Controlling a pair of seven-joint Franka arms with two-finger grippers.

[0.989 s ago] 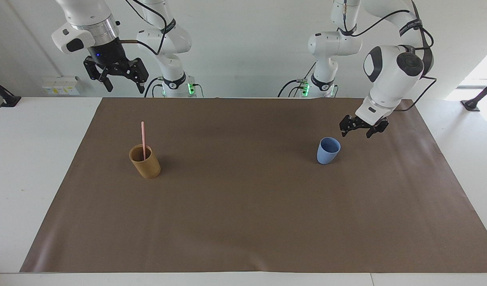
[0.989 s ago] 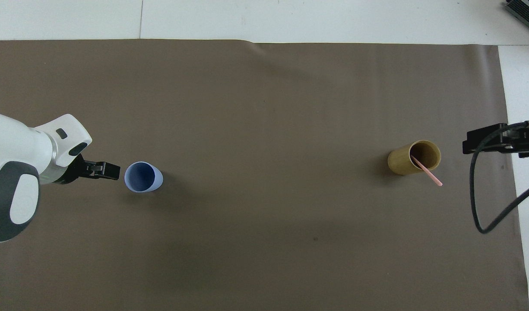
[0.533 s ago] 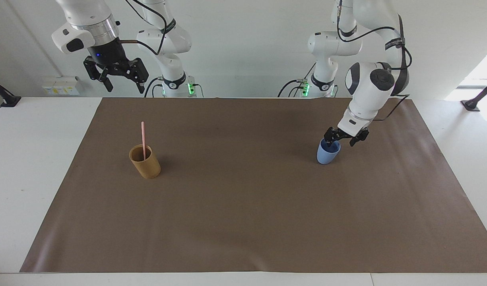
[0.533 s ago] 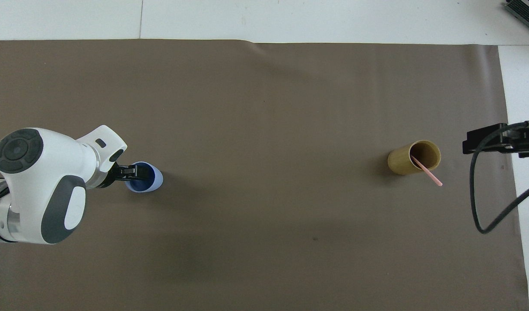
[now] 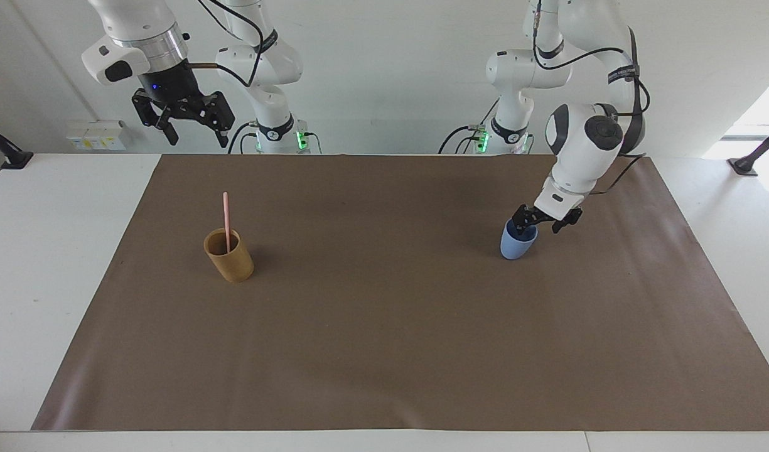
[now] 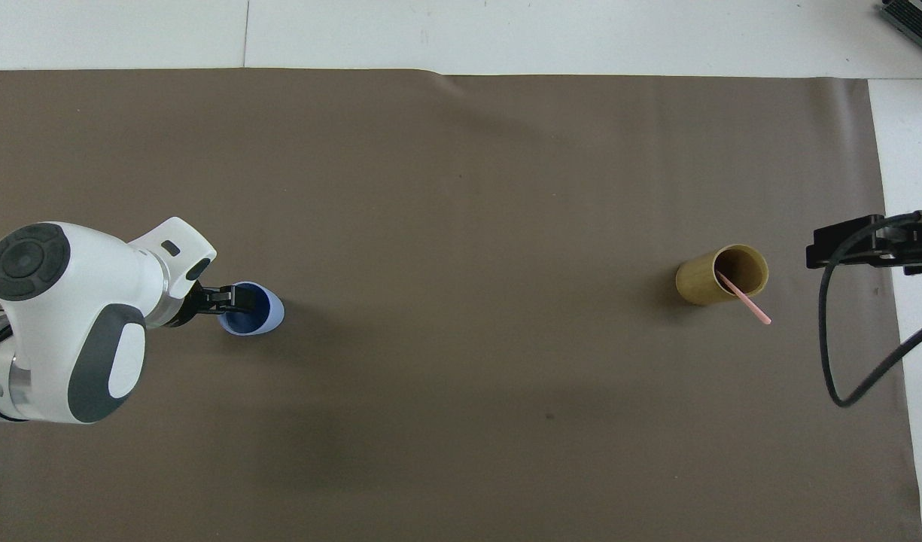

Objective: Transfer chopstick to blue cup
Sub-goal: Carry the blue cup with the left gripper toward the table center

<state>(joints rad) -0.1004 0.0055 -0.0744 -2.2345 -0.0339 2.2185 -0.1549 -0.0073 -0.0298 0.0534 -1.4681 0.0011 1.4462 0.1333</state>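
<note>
My left gripper should next bring the blue cup within reach of the chopstick (image 6: 748, 303), so it should grab the cup by its rim (image 6: 278, 298).
The pale-pink chopstick (image 5: 226, 216) stands leaning in a tan-brown cup (image 5: 231, 262) toward the right arm's end of the brown mat. The blue cup (image 5: 513, 248) stands upright toward the left arm's end. My left gripper (image 5: 536, 228) is down at the blue cup's rim and open. One finger dips inside the cup and the other hangs outside its wall. In the overhead view the left gripper (image 6: 229, 299) covers part of the blue cup (image 6: 271, 313). My right gripper (image 5: 197, 139) waits open, high above the mat's right-hand edge in the overhead view, with nothing in it.
The brown mat (image 5: 384, 351) covers most of the white table (image 5: 45, 251). Only the two cups stand on it, wide apart. The right arm's black cable (image 6: 833, 346) hangs over the mat's edge near the tan-brown cup (image 6: 700, 282).
The left arm swung in from beside the blue cup and lowered its open gripper onto the cup's rim. The right gripper, both cups and the chopstick stayed put.
</note>
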